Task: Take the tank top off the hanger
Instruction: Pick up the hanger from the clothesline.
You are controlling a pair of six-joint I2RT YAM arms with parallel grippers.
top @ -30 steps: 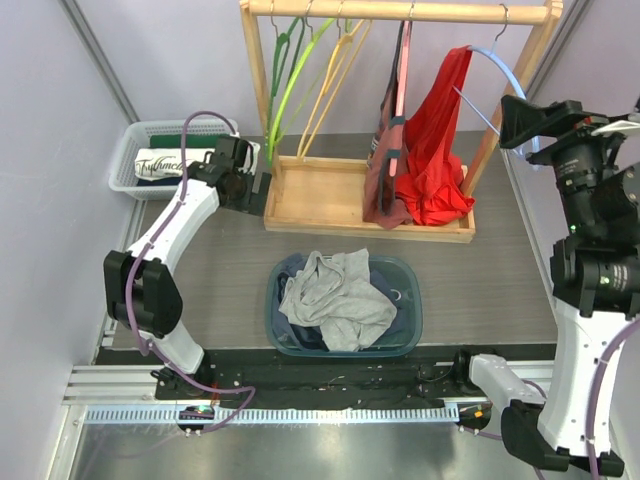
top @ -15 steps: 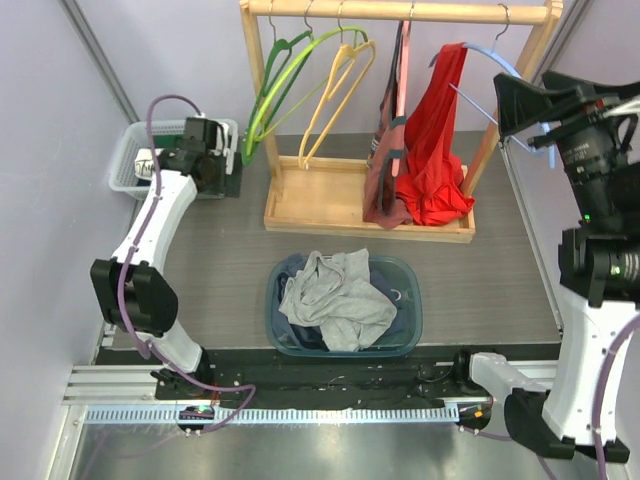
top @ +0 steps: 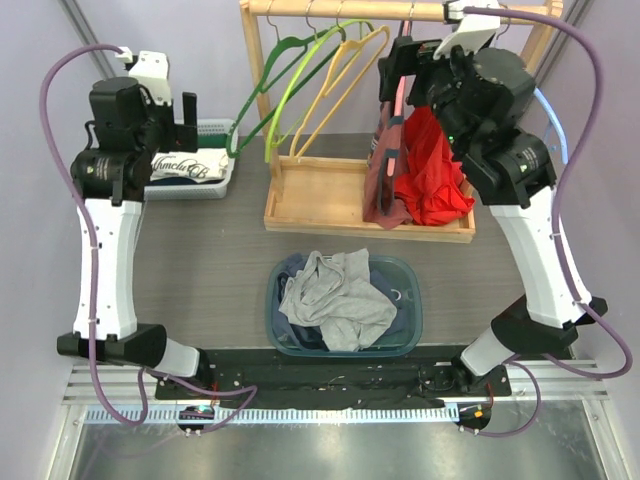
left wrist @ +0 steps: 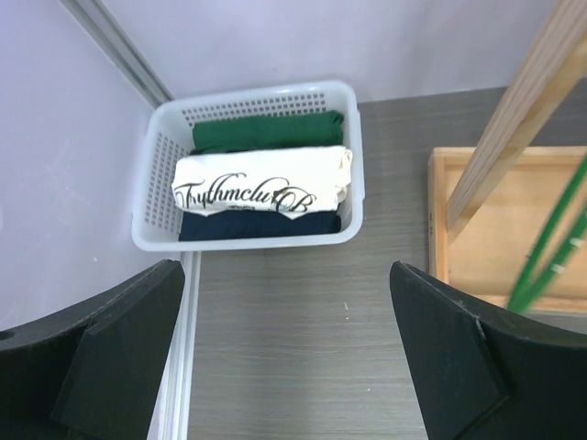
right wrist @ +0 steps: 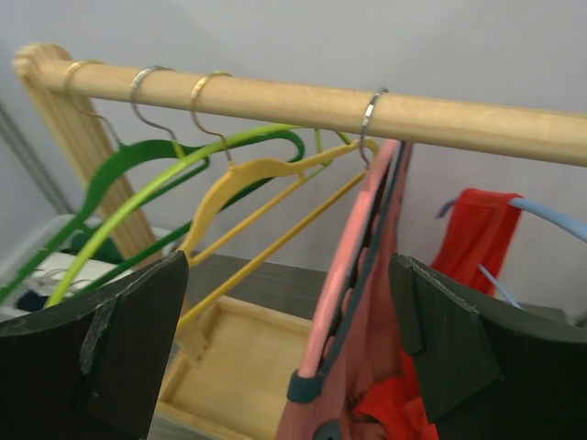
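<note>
I should next hold the pink hanger by its near arm (top: 399, 103) (right wrist: 342, 272) with my right gripper. The hanger's hook and far arm will then stay free for taking off the dusty-pink top.
Two strappy garments hang from the wooden rail (top: 340, 10). A dusty-pink top with dark trim (top: 380, 185) (right wrist: 367, 367) hangs on a pink hanger (right wrist: 353, 275). A red top (top: 430, 175) (right wrist: 472, 234) is draped over a light blue hanger (top: 555, 125). I cannot tell which one is the tank top. My right gripper (top: 405, 70) (right wrist: 289, 261) is open, raised just below the rail. It faces the pink hanger without touching it. My left gripper (top: 185, 115) (left wrist: 284, 275) is open and empty, high over the table beside the white basket.
Green and yellow empty hangers (right wrist: 229, 174) hang tilted at the rail's left end. The rack's wooden tray base (top: 320, 215) lies below. A white basket (left wrist: 257, 96) of folded clothes sits at the far left. A blue tub (top: 410, 275) of crumpled clothes sits at the near centre.
My left arm has risen. The left gripper left the rack's base and now hangs above the basket area. The right gripper swung left to the rail at the pink hanger. The empty hangers have swung.
</note>
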